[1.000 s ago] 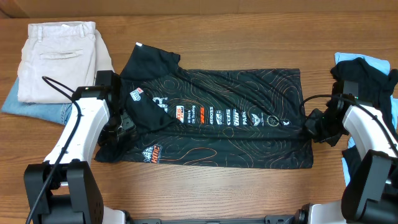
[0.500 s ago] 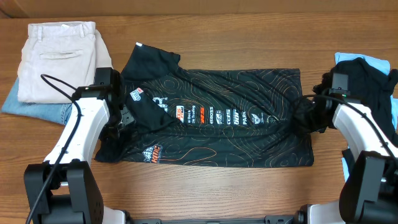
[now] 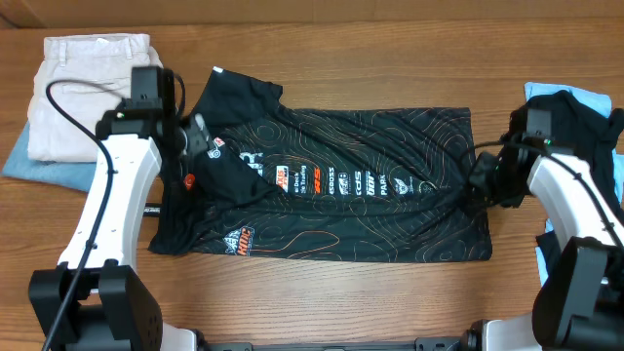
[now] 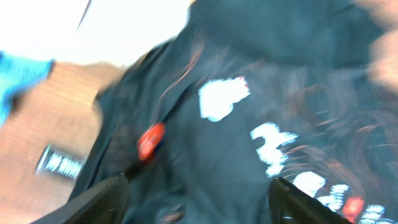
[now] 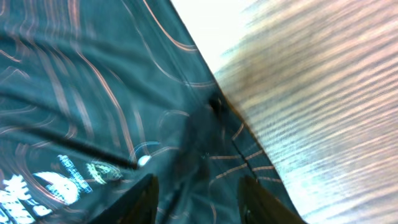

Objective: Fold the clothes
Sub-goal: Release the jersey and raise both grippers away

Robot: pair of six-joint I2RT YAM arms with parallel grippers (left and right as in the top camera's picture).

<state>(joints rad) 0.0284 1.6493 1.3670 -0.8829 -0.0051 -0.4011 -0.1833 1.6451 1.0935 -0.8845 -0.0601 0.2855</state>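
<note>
I should next grip the shirt's far shoulder beside the sleeve with my left gripper, to fold the far side of the black shirt (image 3: 341,219) toward the front.
The black shirt (image 3: 341,219) with orange contour lines and sponsor logos lies spread flat across the middle of the table, collar end to the left. My left gripper (image 3: 198,136) hangs above its upper left part near a sleeve. In the blurred left wrist view its fingers (image 4: 199,183) are wide apart, with the shirt (image 4: 280,74) and a small orange tag (image 4: 151,140) below them. My right gripper (image 3: 478,183) is at the shirt's right hem. Its fingers (image 5: 198,186) are partly apart and straddle a raised ridge of the shirt's fabric (image 5: 93,93).
Folded beige trousers (image 3: 88,88) lie at the back left on blue jeans (image 3: 39,166). A pile of black and light-blue clothes (image 3: 575,117) sits at the right edge. Bare wooden table (image 3: 341,302) runs along the front.
My left gripper has moved from the shirt's lower left up to its upper left, uncovering an orange tag. My right gripper moved from beside the hem onto it, bunching the fabric.
</note>
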